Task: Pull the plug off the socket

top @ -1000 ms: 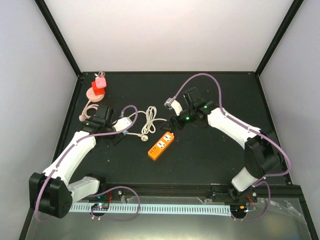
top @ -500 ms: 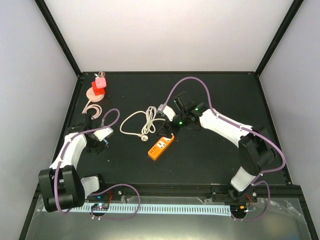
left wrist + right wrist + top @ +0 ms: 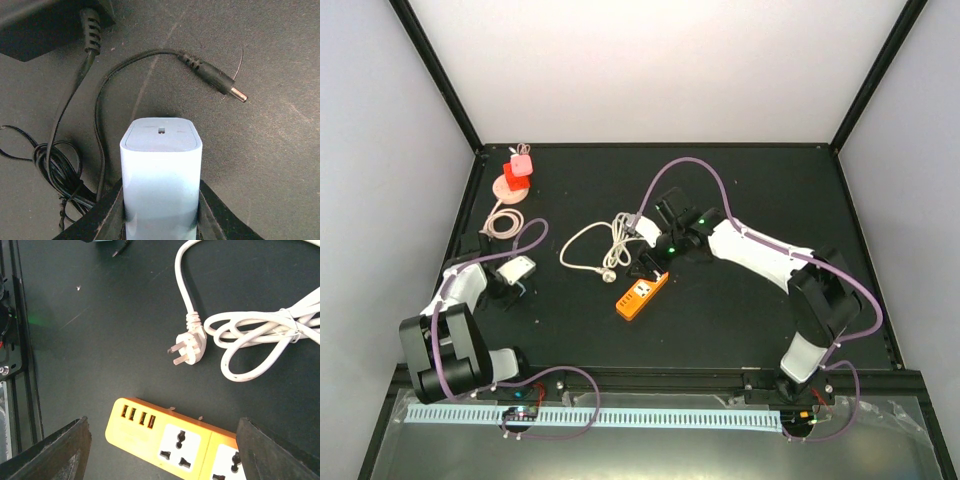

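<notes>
I need to release the white plug adapter from my left gripper now, because it is low over flat, empty table beside the thin black cable and would land there.
My left gripper is shut on a white plug adapter, held upright between both fingers. In the top view it is at the table's left side, well apart from the orange power strip. My right gripper is open and hovers just above the strip, one finger on each side. The strip's sockets that show are empty. A white three-pin plug on a coiled white cord lies loose beside the strip.
A thin black cable with a barrel jack and a black power brick lie under the left gripper. Pink and red items with a cord sit at the back left corner. The white cord lies mid-table.
The left arm has swung left and toward the near edge with the white adapter, away from the strip. The right gripper has moved left and down over the strip's far end.
</notes>
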### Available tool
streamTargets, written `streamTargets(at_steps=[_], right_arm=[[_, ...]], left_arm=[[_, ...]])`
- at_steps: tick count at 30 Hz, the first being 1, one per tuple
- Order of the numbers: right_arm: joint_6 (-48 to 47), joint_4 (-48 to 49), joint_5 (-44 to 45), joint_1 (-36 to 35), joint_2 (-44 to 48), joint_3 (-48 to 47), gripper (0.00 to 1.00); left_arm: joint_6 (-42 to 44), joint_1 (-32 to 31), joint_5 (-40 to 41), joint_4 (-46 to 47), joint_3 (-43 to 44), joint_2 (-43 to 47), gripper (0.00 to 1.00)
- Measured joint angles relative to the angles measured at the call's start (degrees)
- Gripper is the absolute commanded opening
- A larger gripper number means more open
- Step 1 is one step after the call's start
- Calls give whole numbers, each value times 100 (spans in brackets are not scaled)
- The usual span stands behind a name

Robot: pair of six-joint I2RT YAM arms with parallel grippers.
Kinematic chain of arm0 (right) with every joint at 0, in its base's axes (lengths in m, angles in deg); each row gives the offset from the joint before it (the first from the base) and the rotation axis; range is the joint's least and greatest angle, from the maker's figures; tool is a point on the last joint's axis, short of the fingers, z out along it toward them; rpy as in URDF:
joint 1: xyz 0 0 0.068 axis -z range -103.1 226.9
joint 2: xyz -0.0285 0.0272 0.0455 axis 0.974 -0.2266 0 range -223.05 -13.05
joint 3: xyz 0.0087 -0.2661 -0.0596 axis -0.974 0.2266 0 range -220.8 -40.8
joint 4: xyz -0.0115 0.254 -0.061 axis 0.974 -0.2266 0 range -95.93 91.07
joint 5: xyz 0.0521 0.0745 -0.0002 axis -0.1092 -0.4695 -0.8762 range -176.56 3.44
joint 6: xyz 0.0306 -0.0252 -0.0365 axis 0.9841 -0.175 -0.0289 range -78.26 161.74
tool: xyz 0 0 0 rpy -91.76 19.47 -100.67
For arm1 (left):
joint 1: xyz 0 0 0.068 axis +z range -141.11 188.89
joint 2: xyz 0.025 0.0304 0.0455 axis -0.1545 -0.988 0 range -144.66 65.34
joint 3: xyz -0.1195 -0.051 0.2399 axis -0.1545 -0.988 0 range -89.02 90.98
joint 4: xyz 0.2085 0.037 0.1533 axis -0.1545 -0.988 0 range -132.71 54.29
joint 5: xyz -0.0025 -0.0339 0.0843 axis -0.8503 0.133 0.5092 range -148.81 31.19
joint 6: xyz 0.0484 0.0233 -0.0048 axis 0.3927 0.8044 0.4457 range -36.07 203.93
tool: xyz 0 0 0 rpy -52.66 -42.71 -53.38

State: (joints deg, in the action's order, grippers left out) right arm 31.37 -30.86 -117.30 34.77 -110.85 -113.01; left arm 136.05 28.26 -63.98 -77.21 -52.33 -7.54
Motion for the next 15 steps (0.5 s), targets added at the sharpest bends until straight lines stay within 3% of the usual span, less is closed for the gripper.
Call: streamTargets(at_steps=[8,15], right_arm=[[2,-7,81,-76,-289,-122,81],[-2,-31,251,-254,-415,-203,81]], left_arm=[[57,17,-4,151,-31,-177,37],[83,17,-11,133,-37,-197,60]])
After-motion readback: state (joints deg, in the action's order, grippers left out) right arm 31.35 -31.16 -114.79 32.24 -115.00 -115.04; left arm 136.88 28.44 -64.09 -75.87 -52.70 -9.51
